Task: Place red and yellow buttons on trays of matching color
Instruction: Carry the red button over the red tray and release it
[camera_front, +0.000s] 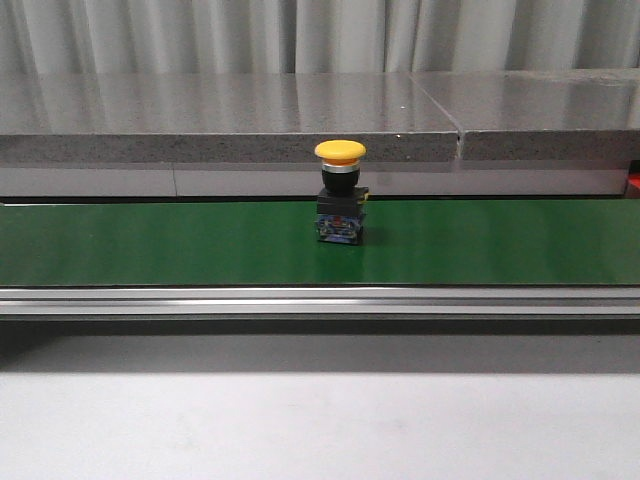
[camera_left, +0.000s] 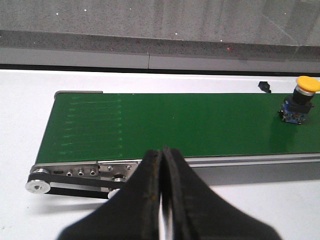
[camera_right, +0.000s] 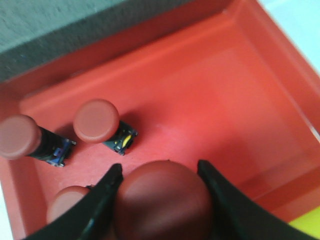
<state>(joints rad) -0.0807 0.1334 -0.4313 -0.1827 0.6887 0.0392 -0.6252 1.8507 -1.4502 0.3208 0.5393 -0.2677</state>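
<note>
The held red button (camera_right: 164, 202) hangs above the red tray in the right wrist view, so for now my right gripper keeps holding until the button is lower.
A yellow button (camera_front: 340, 190) stands upright on the green conveyor belt (camera_front: 150, 245), near its middle; neither gripper shows in the front view. The left wrist view has the yellow button (camera_left: 301, 100) far off along the belt (camera_left: 175, 125). My left gripper (camera_left: 161, 151) is shut with nothing in it, hovering before the belt's near end. My right gripper (camera_right: 160, 167) hangs over the red tray (camera_right: 225, 90), shut on a red button (camera_right: 162, 200) by its cap. Three more red buttons (camera_right: 96, 120) (camera_right: 19, 136) (camera_right: 65, 202) lie in that tray.
A grey stone ledge (camera_front: 230, 120) runs behind the belt. The belt's metal rail and end roller (camera_left: 40, 185) face my left gripper. A small black object (camera_left: 264, 87) lies on the white table beyond the belt. A yellow tray corner (camera_right: 307, 227) adjoins the red tray.
</note>
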